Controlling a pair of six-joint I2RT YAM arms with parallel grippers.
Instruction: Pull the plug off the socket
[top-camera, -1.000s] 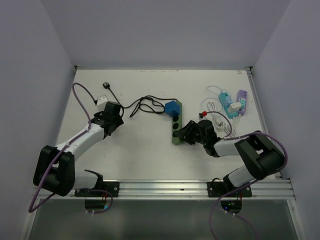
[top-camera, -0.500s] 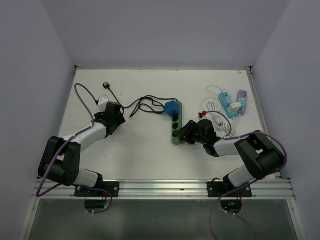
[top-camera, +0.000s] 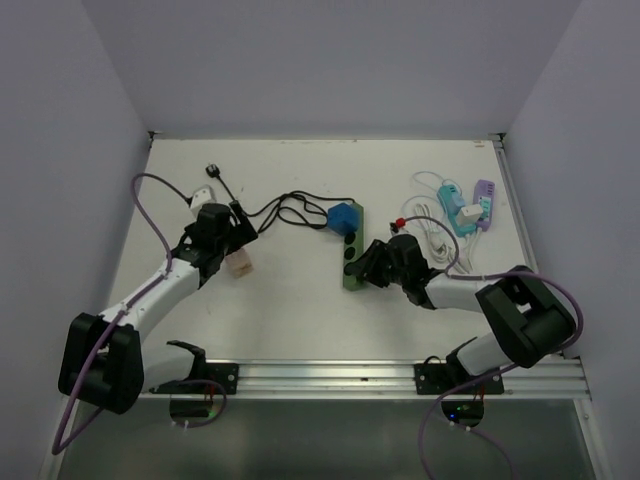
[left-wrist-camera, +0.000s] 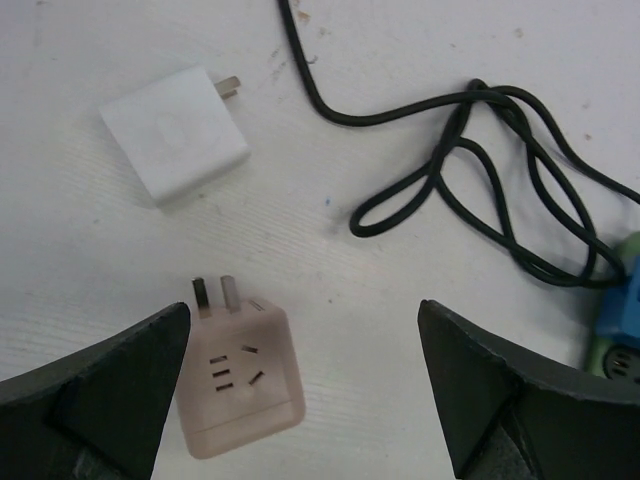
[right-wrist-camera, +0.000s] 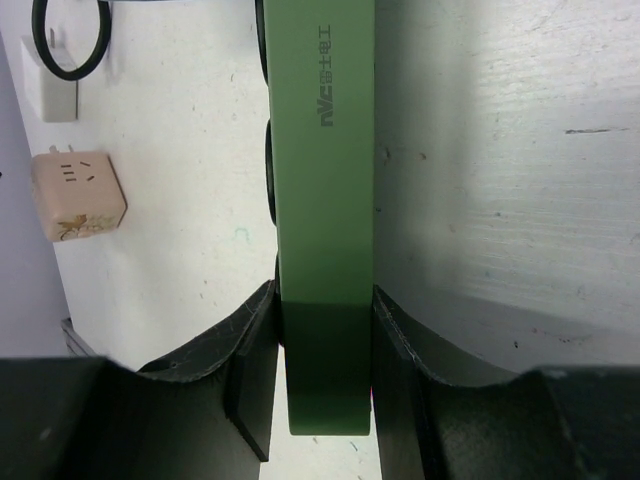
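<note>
My left gripper grabs the blue plug by the sides of its body (top-camera: 342, 218) (left-wrist-camera: 622, 304) next, away from the green socket strip, to pull the plug off.
The green socket strip (top-camera: 352, 257) lies mid-table, and my right gripper (top-camera: 364, 266) is shut on its near end (right-wrist-camera: 325, 150). A blue plug (top-camera: 346, 217) sits in the strip's far end, with a black cable (left-wrist-camera: 480, 180) looping away from it. A pale pink plug (top-camera: 238, 262) lies loose on the table, prongs bare (left-wrist-camera: 240, 380). My left gripper (top-camera: 238, 244) hovers over the pink plug, open wide and touching nothing (left-wrist-camera: 300, 400). The pink plug rests close to the left finger (left-wrist-camera: 110, 390). It also shows at the left of the right wrist view (right-wrist-camera: 78, 195).
A white adapter (top-camera: 204, 196) (left-wrist-camera: 175, 145) lies beyond the pink plug, with a black plug end (top-camera: 212, 171) behind it. Teal and purple chargers (top-camera: 468, 206) and a white cord (top-camera: 432, 228) sit at the back right. Walls close in the table's left, right and far sides.
My left gripper has opened fully and the pink plug now lies on the table beneath it. The left arm has shifted a little. The right gripper has kept its hold on the strip.
</note>
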